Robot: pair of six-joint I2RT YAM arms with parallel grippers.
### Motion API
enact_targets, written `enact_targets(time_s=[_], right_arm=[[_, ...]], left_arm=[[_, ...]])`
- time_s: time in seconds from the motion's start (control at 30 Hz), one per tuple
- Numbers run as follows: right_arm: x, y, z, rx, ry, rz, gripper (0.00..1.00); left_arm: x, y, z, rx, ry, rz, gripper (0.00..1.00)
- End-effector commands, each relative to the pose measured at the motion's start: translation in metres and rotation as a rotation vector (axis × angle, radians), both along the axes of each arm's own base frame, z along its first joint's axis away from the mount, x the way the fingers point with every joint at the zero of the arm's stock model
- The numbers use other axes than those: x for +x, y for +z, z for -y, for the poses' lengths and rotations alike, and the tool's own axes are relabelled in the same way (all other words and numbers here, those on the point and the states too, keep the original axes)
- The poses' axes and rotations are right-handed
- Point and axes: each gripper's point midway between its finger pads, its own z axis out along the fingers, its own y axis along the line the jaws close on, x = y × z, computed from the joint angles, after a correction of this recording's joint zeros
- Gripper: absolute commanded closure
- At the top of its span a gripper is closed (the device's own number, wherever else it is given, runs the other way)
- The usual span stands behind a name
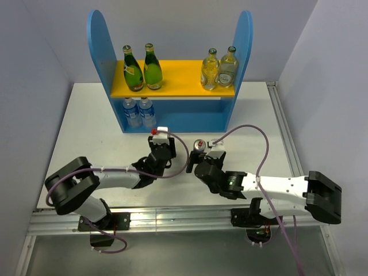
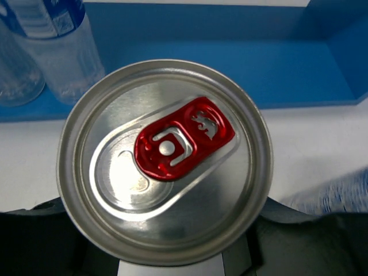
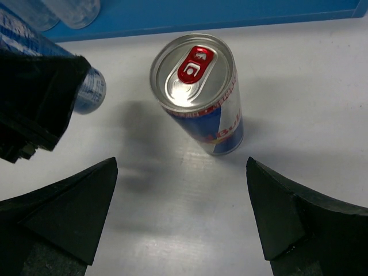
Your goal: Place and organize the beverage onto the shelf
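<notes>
I would leave the second can [image 1: 199,147] [image 3: 208,108] upright on the tabletop if I lifted my empty right gripper now, because its spread fingers are short of the can.
The blue shelf [image 1: 98,52] stands at the back. Two dark green bottles [image 1: 142,69] stand on its yellow-orange upper board, at the left. Two blue-capped water bottles [image 1: 138,111] stand on the lower level, also at the left; they show in the left wrist view [image 2: 63,52] too. My left gripper [image 1: 160,140] is shut on a silver-blue can [image 2: 164,155] with a red tab, in front of the lower level. The second can [image 3: 201,92] stands upright on the table. My right gripper [image 3: 181,213] is open just short of it, and the can [image 1: 199,144] lies beyond the fingertips.
Two pale yellowish glass bottles [image 1: 219,69] stand at the right of the upper board. The lower level's right half [image 2: 299,63] shows bare blue floor. The left arm's gripper with its can [image 3: 86,92] is close on the left of the standing can.
</notes>
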Motion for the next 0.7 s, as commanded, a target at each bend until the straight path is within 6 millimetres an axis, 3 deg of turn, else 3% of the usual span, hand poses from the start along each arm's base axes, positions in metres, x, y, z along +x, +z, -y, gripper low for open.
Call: enact_targets(time_s=[0.0,0.17,0.2,0.27,0.3,0.37,0.4,0.67], right_arm=[[0.017,0.002,-0.010,0.053,-0.031,0.029,0.00],[0.035,-0.018,-0.007,0.006,-0.091,0.037,0.01],[0.037,-0.021,-0.006,0.001,-0.100,0.039,0.01],[0.043,-0.027,-0.004,-0.013,-0.121,0.045,0.03],[0.047,-0.028,0.001,-0.020,-0.149,0.055,0.04],[0.051,-0.031,0.002,-0.025,-0.162,0.067,0.11],[0.053,-0.031,0.004,-0.027,-0.175,0.074,0.12],[0.071,-0.037,0.006,-0.051,-0.218,0.103,0.18]], left_arm=[[0.034,0.044,0.031,-0.120,-0.077,0.103,1.00],[0.065,0.054,0.052,-0.121,-0.095,0.133,1.00],[0.070,0.046,0.059,-0.103,-0.109,0.126,1.00],[0.082,0.052,0.067,-0.117,-0.115,0.141,1.00],[0.086,0.042,0.072,-0.107,-0.131,0.130,1.00],[0.099,0.046,0.077,-0.122,-0.135,0.144,1.00],[0.102,0.036,0.081,-0.112,-0.147,0.135,1.00],[0.139,0.026,0.089,-0.115,-0.137,0.137,1.00]])
